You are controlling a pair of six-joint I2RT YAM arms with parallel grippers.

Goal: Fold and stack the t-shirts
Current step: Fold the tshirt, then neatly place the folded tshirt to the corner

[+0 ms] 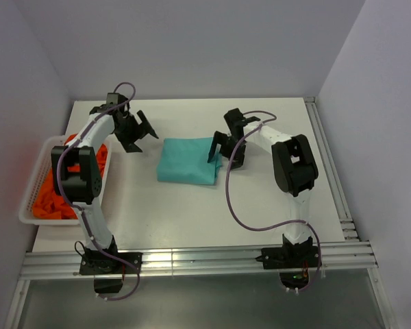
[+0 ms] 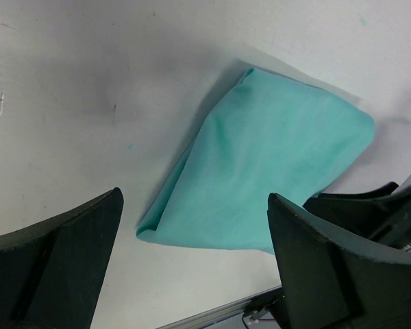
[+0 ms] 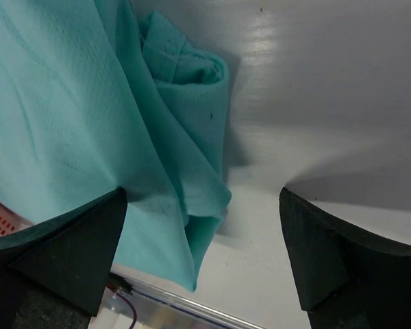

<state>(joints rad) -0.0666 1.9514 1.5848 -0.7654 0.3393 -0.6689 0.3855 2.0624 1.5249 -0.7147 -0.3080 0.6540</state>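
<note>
My right gripper grabs the teal-green t-shirt's bunched edge next, layers together, to pull the t-shirt still folded across the table for stacking.
The teal-green t-shirt (image 1: 187, 160) lies folded into a rough rectangle on the middle of the white table. It also shows in the left wrist view (image 2: 267, 178) and in the right wrist view (image 3: 89, 123), where its right edge is bunched in loose folds. My left gripper (image 1: 145, 137) is open and empty, a little left of the shirt (image 2: 195, 260). My right gripper (image 1: 225, 154) is open at the shirt's right edge (image 3: 202, 253), one finger over the cloth and one over bare table. Orange-red t-shirts (image 1: 55, 195) lie heaped in the basket.
A white slatted basket (image 1: 29, 199) stands at the table's left edge beside the left arm. Aluminium rails (image 1: 192, 259) run along the near edge and the right side. The right arm's purple cable (image 1: 234, 205) loops over the table.
</note>
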